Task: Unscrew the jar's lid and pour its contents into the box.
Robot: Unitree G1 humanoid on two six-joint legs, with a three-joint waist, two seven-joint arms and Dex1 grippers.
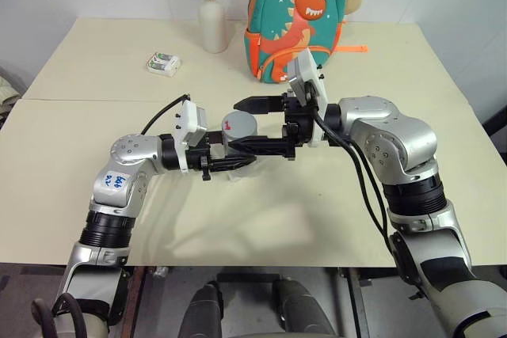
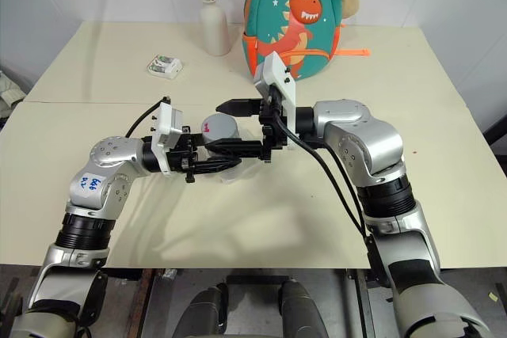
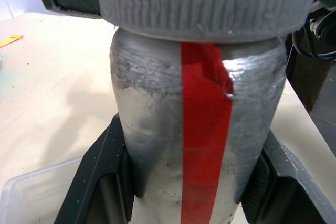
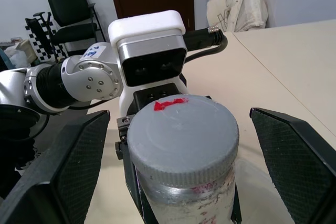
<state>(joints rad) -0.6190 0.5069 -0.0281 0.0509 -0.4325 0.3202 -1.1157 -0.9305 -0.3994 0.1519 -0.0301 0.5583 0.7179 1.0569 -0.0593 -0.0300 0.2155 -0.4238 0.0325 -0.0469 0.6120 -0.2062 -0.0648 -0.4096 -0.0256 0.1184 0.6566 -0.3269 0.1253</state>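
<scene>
My right gripper closes on the lid now. Both fingers reach past the grey lid's middle, nearly beside its red mark, so closing now would catch it.
My left gripper is shut on the body of the jar, a silvery-grey cylinder with a red stripe, and holds it upright above the table. The grey ribbed lid with a small red mark sits on top of the jar. Coming in level from the other side, my right gripper is open. Its two fingers stand wide on either side of the lid and are apart from it. A corner of the clear plastic box lies on the table just below the jar. The contents are hidden inside the jar.
At the back of the cream table stand a white vase and a green dinosaur backpack. A small white-and-green packet lies at the back left. The table's front edge runs just below my arms.
</scene>
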